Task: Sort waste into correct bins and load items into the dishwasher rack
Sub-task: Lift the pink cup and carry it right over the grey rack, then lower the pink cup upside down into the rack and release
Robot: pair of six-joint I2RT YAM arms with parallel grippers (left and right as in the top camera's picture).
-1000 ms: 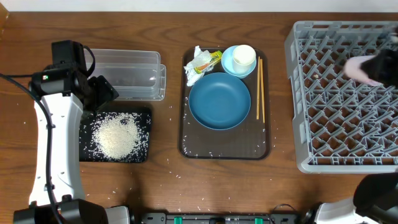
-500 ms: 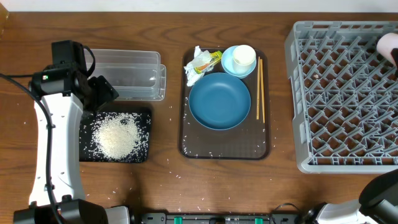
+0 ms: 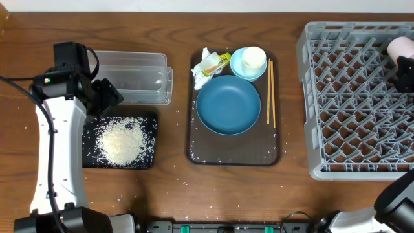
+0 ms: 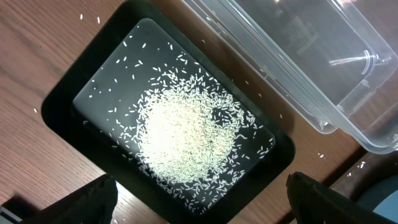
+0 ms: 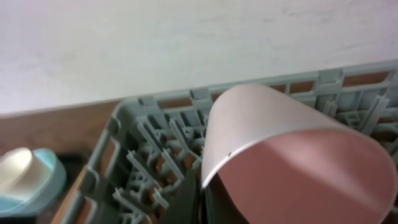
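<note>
The pink cup (image 3: 399,46) hangs tilted above the rack's wires and would drop onto them, so my right gripper must keep holding it.
My right gripper (image 3: 406,61) is shut on the pink cup (image 3: 399,46) and holds it tilted over the far right corner of the grey dishwasher rack (image 3: 349,97); the cup's rim fills the right wrist view (image 5: 292,149). My left gripper (image 4: 199,199) is open and empty above the black tray (image 3: 150,123) that holds a heap of white rice (image 3: 119,141). The clear tub (image 3: 132,77) lies behind it. On the brown tray (image 3: 194,152) are the dark-blue bowl (image 3: 228,105), the white cup (image 3: 253,58) in the light-blue bowl (image 3: 238,65), the chopsticks (image 3: 270,92), the tissue (image 3: 207,70) and the yellow wrapper (image 3: 223,60).
Loose rice grains (image 3: 181,169) lie scattered on the wooden table around the black tray and along the front edge. The rack fills the right side of the table up to its edge.
My right gripper has carried the pink cup from the middle of the rack toward its far right corner. The left arm has not moved.
</note>
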